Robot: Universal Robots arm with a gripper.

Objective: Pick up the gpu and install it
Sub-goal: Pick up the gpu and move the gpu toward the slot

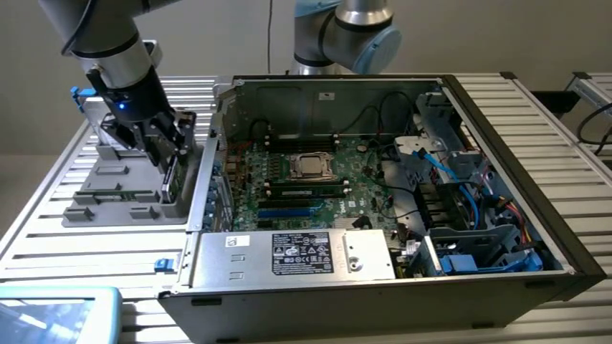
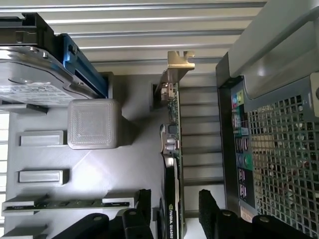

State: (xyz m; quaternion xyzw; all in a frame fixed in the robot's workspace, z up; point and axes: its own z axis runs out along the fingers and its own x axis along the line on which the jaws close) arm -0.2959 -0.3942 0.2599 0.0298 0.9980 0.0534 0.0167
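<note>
The open fingers of my gripper are above the GPU's top edge in the wrist view, so it isn't time to close on the GPU yet. My gripper should come down first.
The gpu stands on its edge in a slot of the grey holder tray, beside the computer case. Its silver end bracket is at the end away from my wrist, and its black cooler face carries an NVIDIA label. In the exterior view the gpu is partly hidden by my fingers. My gripper is lowered over the card's near end and is open. One black finger stands on the cooler side and the other finger on the board side, each with a small gap. In the exterior view the gripper hangs over the tray's right edge.
The open computer case lies to the exterior view's right, with motherboard and power supply exposed. Its perforated rear panel is close to the gpu. The tray also holds a hard drive, a memory stick and a grey block.
</note>
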